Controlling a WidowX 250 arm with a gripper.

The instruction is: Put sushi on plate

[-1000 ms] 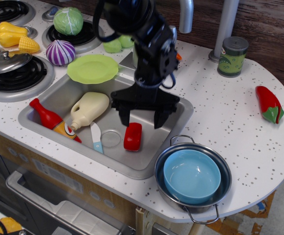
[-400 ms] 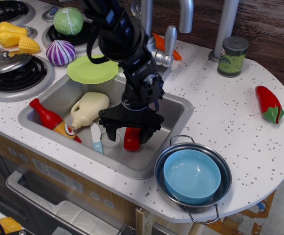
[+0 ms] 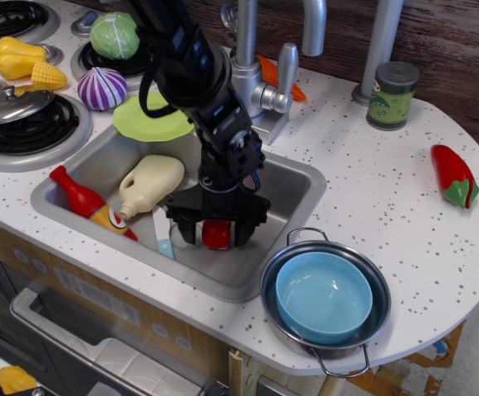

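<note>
The gripper grabs the sushi by its red sides next, to set it on the lime-green plate.
The sushi, a small glossy red block, lies on the floor of the steel sink, toward its front right. My gripper is lowered into the sink and stands open around the sushi, with one dark finger on each side of it; only a strip of red shows between them. The lime-green plate rests on the counter at the sink's back left edge, partly hidden behind my arm.
In the sink lie a cream bottle, a red ketchup bottle and a blue-handled utensil. A blue bowl in a metal pot stands front right. The faucet, a can, a chili pepper and an onion surround it.
My gripper has moved left and down into the sink, from above and behind the sushi to straddling it. The sushi has moved slightly left.
</note>
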